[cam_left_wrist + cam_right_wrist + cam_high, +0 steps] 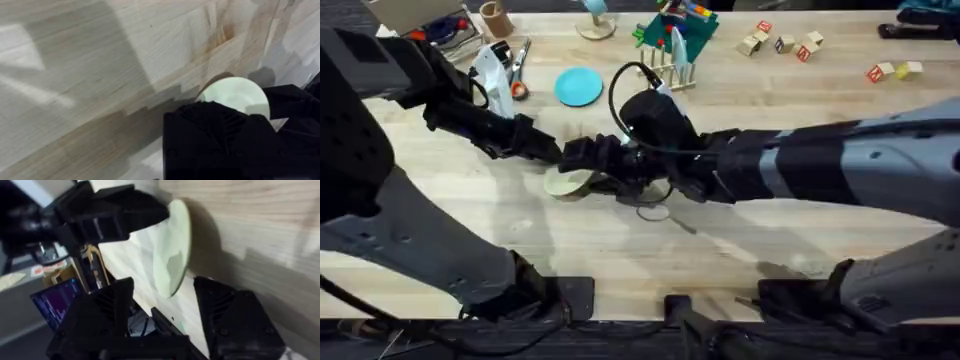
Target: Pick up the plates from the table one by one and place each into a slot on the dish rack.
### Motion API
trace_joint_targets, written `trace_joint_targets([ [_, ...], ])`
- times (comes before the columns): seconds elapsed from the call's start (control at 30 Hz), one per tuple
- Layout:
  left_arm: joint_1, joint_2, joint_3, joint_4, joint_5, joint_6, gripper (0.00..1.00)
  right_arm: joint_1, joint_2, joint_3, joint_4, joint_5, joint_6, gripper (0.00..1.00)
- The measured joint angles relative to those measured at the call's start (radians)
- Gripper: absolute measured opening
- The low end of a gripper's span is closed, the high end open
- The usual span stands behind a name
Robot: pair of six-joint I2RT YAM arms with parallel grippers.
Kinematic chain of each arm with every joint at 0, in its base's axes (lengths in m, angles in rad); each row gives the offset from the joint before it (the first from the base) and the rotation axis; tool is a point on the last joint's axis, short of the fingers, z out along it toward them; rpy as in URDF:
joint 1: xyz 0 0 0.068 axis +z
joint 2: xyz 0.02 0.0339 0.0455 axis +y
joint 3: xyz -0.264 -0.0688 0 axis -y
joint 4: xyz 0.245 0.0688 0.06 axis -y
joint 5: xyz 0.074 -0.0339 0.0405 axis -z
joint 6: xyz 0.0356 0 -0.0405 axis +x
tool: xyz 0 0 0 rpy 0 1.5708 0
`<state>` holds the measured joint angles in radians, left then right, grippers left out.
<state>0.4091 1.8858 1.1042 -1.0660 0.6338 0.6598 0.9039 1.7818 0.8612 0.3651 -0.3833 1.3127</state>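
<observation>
My right gripper grabs the cream plate by its free rim (167, 291) next, to set the plate into a slot on the dish rack.
The cream plate (566, 184) is nearly flat at the middle of the table (470, 220). My left gripper (582, 158) reaches in from the left and is shut on the plate's rim; the right wrist view shows that gripper (122, 215) clamped on the cream plate (172, 250). My right gripper (620, 178) comes in from the right and is open, its fingers (225, 305) on either side of the plate's free edge without closing. The light blue plate (579, 86) lies flat farther back. The dish rack (670, 72) stands behind the arms. The cream plate (235, 95) shows partly behind black gripper parts.
A green holder (678, 32) with colourful items stands just behind the rack. Lettered wooden blocks (780, 42) lie at the back right. Tools and a white object (495, 70) clutter the back left. Bare wood stretches in front of the arms.
</observation>
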Motion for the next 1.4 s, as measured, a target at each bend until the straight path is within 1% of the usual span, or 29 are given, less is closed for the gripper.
trace_joint_targets([
  [0.07, 0.000, 0.000, 0.000, 0.000, 0.000, 0.000, 0.039, 0.004, 0.010, 0.000, 0.009, 0.019, 0.016, 0.660],
  [0.13, 0.000, 0.000, 0.000, 0.000, 0.000, 0.000, 0.040, 0.006, 0.018, 0.000, 0.031, 0.031, 0.026, 0.550],
  [0.3, 0.002, 0.000, 0.000, 0.000, 0.004, 0.000, 0.040, 0.011, 0.020, 0.000, 0.036, 0.052, 0.040, 0.202],
  [0.4, 0.006, 0.000, 0.000, 0.014, 0.007, 0.000, 0.041, 0.012, 0.020, 0.000, 0.038, 0.054, 0.045, 0.075],
  [0.43, 0.006, 0.000, 0.001, 0.020, 0.006, 0.000, 0.041, 0.012, 0.020, 0.000, 0.036, 0.055, 0.045, 0.052],
  [0.5, 0.006, 0.000, 0.001, 0.027, 0.005, 0.000, 0.041, 0.012, 0.020, 0.000, 0.032, 0.055, 0.048, 0.035],
  [0.7, 0.006, 0.000, 0.001, 0.030, 0.005, -0.002, 0.041, 0.012, 0.020, 0.000, 0.032, 0.055, 0.048, 0.033],
  [0.87, 0.004, 0.000, 0.014, 0.029, -0.012, -0.055, 0.041, 0.012, 0.020, 0.000, 0.033, 0.058, 0.036, 0.034],
  [1.03, 0.002, 0.015, 0.071, -0.014, -0.078, -0.098, 0.041, 0.001, 0.020, 0.000, 0.031, 0.068, -0.001, 0.034],
  [1.13, 0.002, 0.023, 0.114, -0.037, -0.118, -0.126, 0.041, -0.017, 0.017, 0.000, 0.017, 0.069, -0.027, 0.034],
  [1.23, 0.002, 0.016, 0.145, -0.047, -0.138, -0.145, 0.041, -0.044, -0.002, 0.000, -0.021, 0.071, -0.057, 0.035],
  [1.33, 0.002, -0.021, 0.148, -0.045, -0.144, -0.158, 0.041, -0.078, -0.049, 0.000, -0.070, 0.074, -0.091, 0.034],
  [1.4, 0.002, -0.071, 0.148, -0.042, -0.145, -0.164, 0.041, -0.101, -0.094, 0.001, -0.131, 0.083, -0.114, 0.034],
])
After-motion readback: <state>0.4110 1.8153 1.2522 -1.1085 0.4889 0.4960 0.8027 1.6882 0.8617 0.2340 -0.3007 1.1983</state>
